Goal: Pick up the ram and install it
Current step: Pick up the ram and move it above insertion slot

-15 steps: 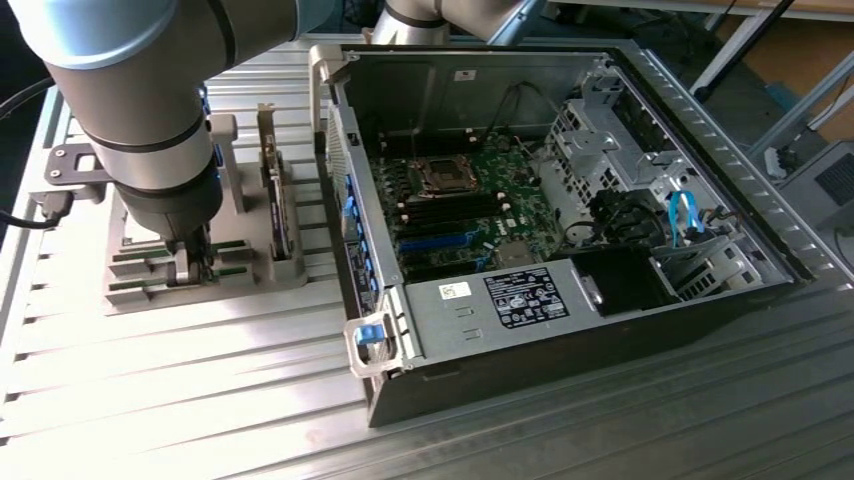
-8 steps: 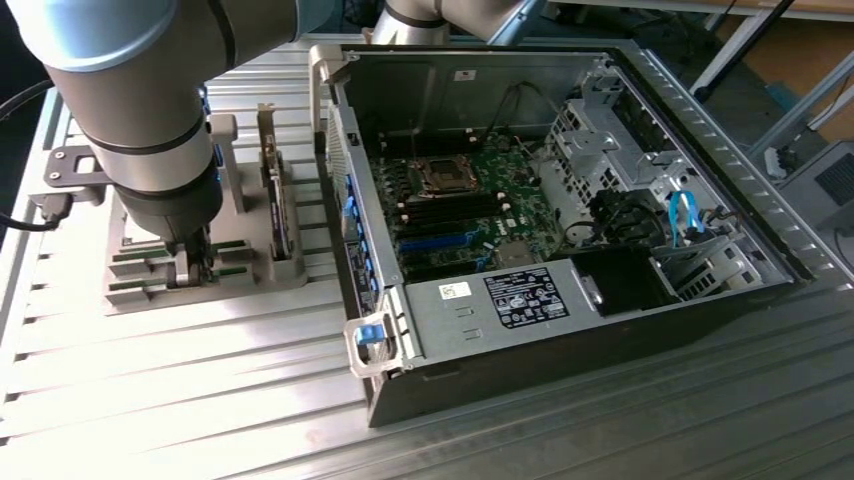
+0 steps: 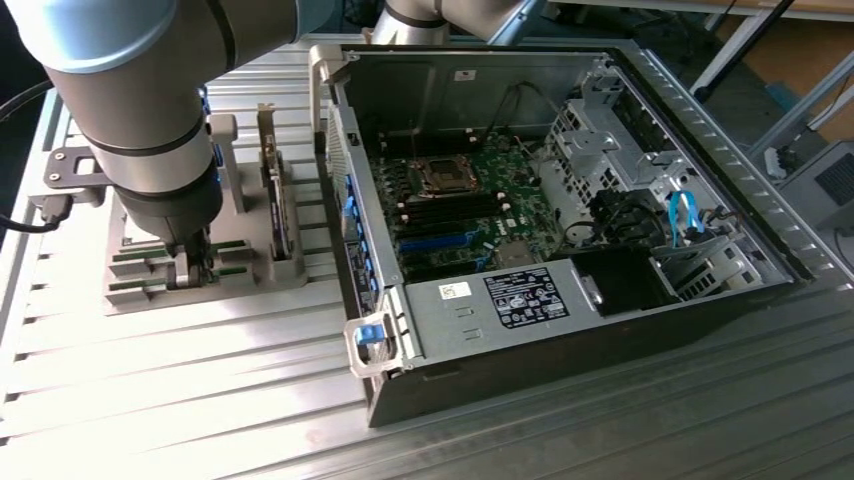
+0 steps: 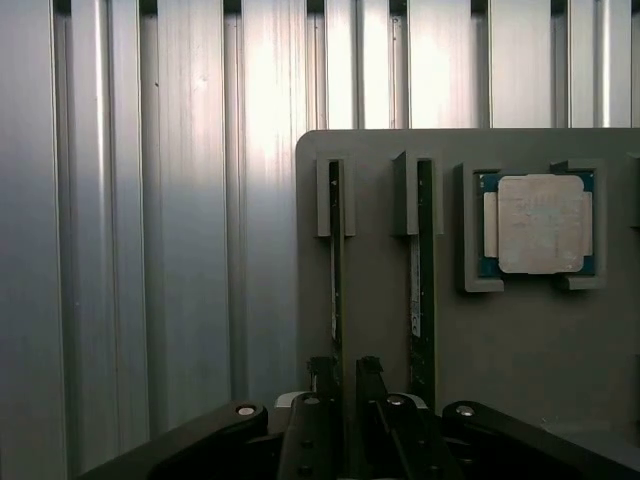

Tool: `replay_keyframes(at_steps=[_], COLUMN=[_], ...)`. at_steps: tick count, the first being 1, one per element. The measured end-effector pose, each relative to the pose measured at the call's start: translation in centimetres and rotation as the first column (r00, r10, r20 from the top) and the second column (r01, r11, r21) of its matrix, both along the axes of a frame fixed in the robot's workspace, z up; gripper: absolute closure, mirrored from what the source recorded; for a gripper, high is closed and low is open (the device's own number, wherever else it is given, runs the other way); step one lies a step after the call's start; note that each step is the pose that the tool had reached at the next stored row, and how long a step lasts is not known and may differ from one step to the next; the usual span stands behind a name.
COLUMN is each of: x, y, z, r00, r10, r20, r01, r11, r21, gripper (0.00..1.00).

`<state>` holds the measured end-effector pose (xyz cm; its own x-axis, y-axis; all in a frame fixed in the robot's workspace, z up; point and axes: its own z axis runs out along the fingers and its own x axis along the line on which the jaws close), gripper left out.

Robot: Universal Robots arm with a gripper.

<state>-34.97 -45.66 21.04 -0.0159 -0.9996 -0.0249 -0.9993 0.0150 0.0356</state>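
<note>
The holder's posts hold the ram nearer the holder's edge at the ram's ends. I should grip the ram next with my gripper by its bare middle part (image 3: 188, 280), where both its sides are free.
Two ram sticks stand on edge in slots of a grey holder (image 4: 520, 350). The ram (image 4: 335, 290) nearer the holder's edge runs down between my fingertips; the other ram stick (image 4: 414, 290) stands one slot over. My gripper (image 4: 346, 378) is open, one finger on each side of the first stick, low over the holder. In the exterior view the gripper (image 3: 196, 268) hangs over the green ram sticks (image 3: 144, 263) at the exterior view's left. The open computer case (image 3: 441, 300) lies to the right, its motherboard (image 3: 467, 215) showing dark memory slots (image 3: 407, 205).
A square silver CPU chip (image 4: 540, 222) rests in a pocket of the holder beside the ram slots. A dark expansion card (image 3: 275, 195) stands upright in the holder (image 3: 254, 270). The ribbed metal table (image 3: 187, 380) surrounds everything. The case wall (image 3: 344, 160) rises between holder and motherboard.
</note>
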Motion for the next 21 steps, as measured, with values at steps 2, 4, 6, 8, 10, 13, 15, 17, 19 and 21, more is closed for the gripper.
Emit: replay_keyframes(at_steps=[2, 4, 6, 8, 10, 13, 15, 17, 19, 21], x=[0.0, 0.0, 0.0, 0.0, 0.0, 0.0, 0.0, 0.0, 0.0, 0.0], y=[0.00, 0.00, 0.00, -0.01, 0.00, 0.00, 0.00, -0.01, 0.00, 0.00], z=[0.00, 0.00, 0.00, 0.00, 0.00, 0.00, 0.00, 0.35, 0.94, 1.28], r00=[1.0000, 1.0000, 1.0000, 1.0000, 1.0000, 1.0000, 1.0000, 1.0000, 1.0000, 1.0000], r10=[0.000, 0.000, 0.000, 0.000, 0.000, 0.000, 0.000, 0.000, 0.000, 0.000], r20=[0.0000, 0.0000, -0.0001, -0.0001, -0.0001, -0.0001, -0.0001, -0.0002, 0.0000, -0.0001], r01=[0.000, 0.000, 0.000, 0.000, 0.000, 0.000, 0.000, 0.000, 0.000, 0.000], r11=[1.0000, 1.0000, 1.0000, 1.0000, 1.0000, 1.0000, 1.0000, 1.0000, 1.0000, 1.0000], r21=[0.0000, 0.0000, -0.0001, -0.0002, -0.0001, -0.0001, 0.0000, -0.0001, 0.0000, -0.0001], gripper=[0.76, 0.76, 0.76, 0.84, 0.88, 0.88, 0.88, 0.88, 0.88, 0.88])
